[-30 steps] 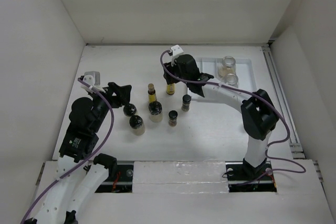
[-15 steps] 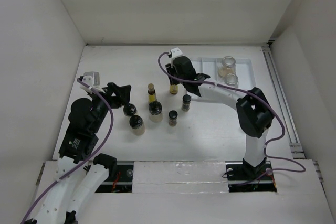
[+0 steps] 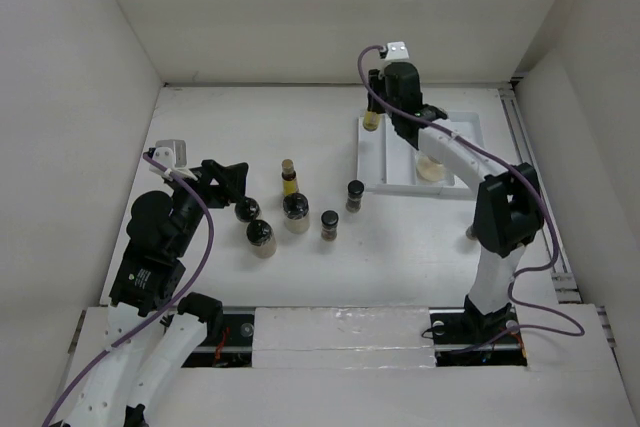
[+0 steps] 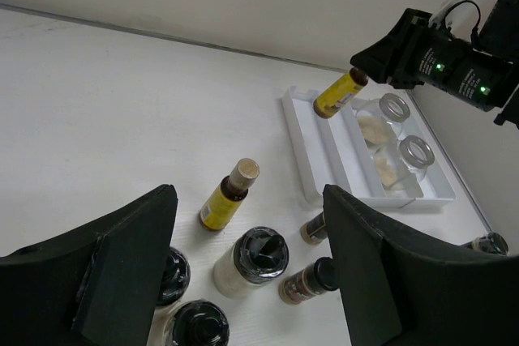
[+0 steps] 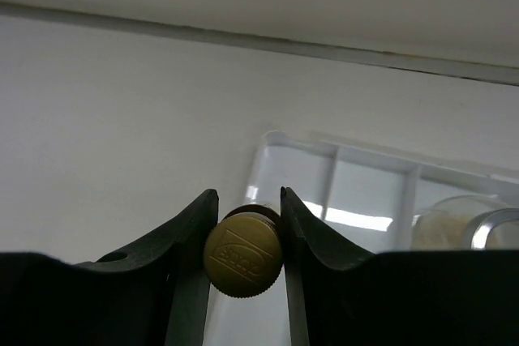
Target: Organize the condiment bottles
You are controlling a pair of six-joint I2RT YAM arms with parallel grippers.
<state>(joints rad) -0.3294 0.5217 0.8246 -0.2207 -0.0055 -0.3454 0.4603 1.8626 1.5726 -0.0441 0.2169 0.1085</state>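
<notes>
The right gripper should lower the bottle about 7 cm and move it about 4 cm outward first, because the bottle's base is above the bottom of the tray section below and the bottle would drop if the gripper opened now.
My right gripper (image 3: 376, 99) is shut on the gold cap (image 5: 243, 261) of a slim yellow-liquid bottle (image 3: 372, 118). It holds the bottle in the air over the far left corner of the white divided tray (image 3: 372, 159); the held bottle also shows in the left wrist view (image 4: 337, 95). Two pale-filled jars with silver lids (image 4: 392, 108) (image 4: 415, 153) stand in the tray. On the table stand another yellow bottle (image 3: 289, 177), a wide pale jar with a black lid (image 3: 296, 211), two dark spice jars (image 3: 354, 195) (image 3: 329, 224) and two black-lidded jars (image 3: 246, 211) (image 3: 260, 237). My left gripper (image 3: 228, 180) is open and empty, left of this group.
White walls close in the table at the back and on both sides. The tray's left compartment (image 5: 296, 180) lies just below the held bottle. One more dark jar (image 4: 490, 242) shows at the right edge of the left wrist view.
My right gripper has lifted the yellow bottle from beside the group and carried it back and to the right, over the tray's far left corner. The left arm has hardly moved.
</notes>
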